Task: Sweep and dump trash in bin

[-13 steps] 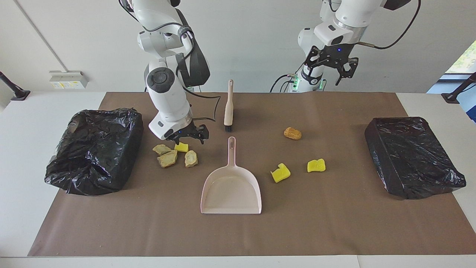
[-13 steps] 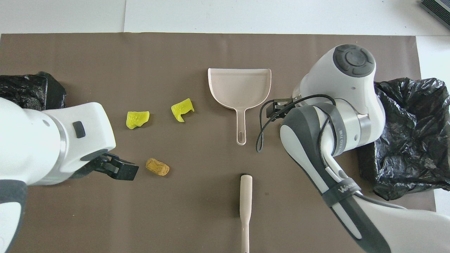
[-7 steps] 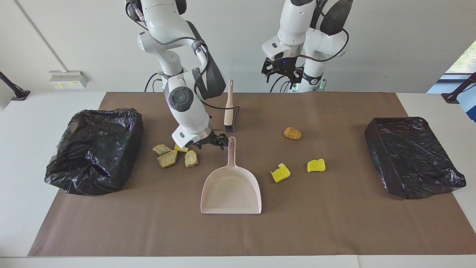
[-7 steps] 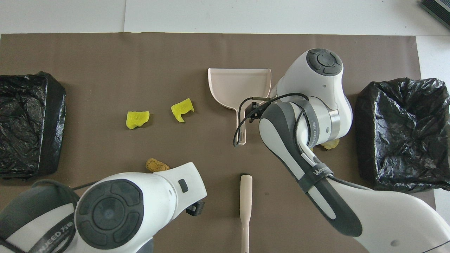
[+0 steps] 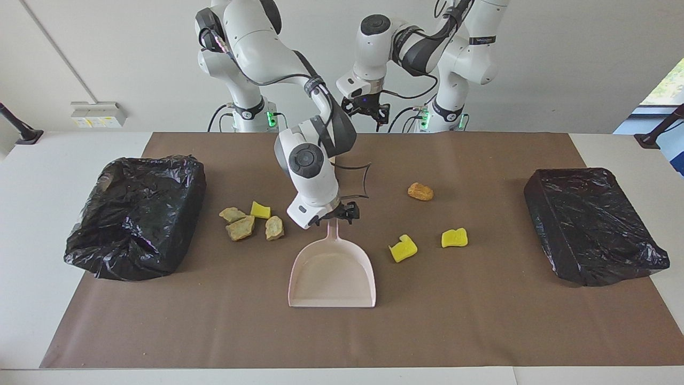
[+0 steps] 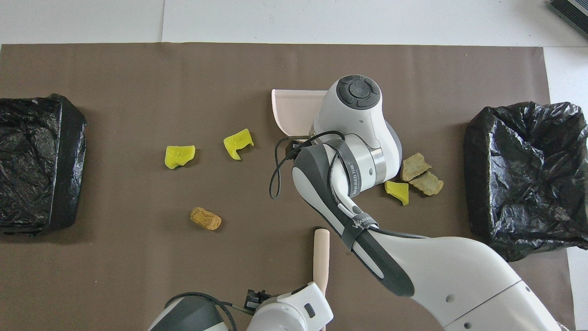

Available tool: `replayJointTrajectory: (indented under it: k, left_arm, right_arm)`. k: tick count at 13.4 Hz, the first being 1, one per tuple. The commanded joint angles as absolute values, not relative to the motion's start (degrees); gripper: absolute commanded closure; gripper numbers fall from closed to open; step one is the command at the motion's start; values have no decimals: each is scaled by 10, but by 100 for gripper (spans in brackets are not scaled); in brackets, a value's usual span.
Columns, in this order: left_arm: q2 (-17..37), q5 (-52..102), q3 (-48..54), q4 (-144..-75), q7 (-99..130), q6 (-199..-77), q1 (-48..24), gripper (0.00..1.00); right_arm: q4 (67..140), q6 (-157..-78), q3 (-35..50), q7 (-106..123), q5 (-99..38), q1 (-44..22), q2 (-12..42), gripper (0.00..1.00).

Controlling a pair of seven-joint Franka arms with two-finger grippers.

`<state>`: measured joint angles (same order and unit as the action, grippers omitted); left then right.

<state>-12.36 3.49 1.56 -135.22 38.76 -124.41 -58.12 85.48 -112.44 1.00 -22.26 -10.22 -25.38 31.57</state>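
Note:
The handle end behind the pale dustpan [image 6: 295, 112] has my right gripper's dark fingers low around it, so my right gripper needs to close on it now.
Trash lies in two groups on the brown mat: tan chunks [image 5: 240, 228] and a yellow piece [image 5: 260, 210] near one black bin [image 5: 136, 214], and an orange-brown lump [image 5: 420, 191] with two yellow pieces [image 5: 403, 248] toward the other bin [image 5: 593, 224]. A pale pink dustpan [image 5: 331, 272] lies between the groups. My right gripper [image 5: 340, 213] is open, low at the end of the dustpan's handle, which it hides. The brush [image 6: 321, 250] lies nearer the robots, mostly hidden by the right arm in the facing view. My left gripper [image 5: 366, 110] hangs open above the brush's handle end.
Both bins are lined with black bags and stand at the two ends of the mat [image 5: 481, 321]. The right arm's forearm stretches over the mat between the brush and the tan chunks [image 6: 415, 166]. White table edge [image 5: 32, 224] borders the mat.
My right gripper has moved from over the tan and yellow trash across to the dustpan's handle. The left arm has swung from its end of the table to above the brush.

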Motion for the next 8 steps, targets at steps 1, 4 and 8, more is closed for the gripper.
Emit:
replayJointTrajectory:
  k: [1, 4, 8]
  left_arm:
    - [-100, 37, 4, -1372, 451, -1312, -634, 0]
    - [-62, 37, 6, -1370, 499, -1383, -660, 0]
    - [1, 37, 5, -1360, 537, -1417, -684, 0]
  right_arm:
    - [839, -1126, 15, -228, -84, -249, 325, 5]
    - [839, -1124, 15, -225, -91, -246, 325, 73]
    - [838, -1115, 14, -251, -90, -246, 323, 100]
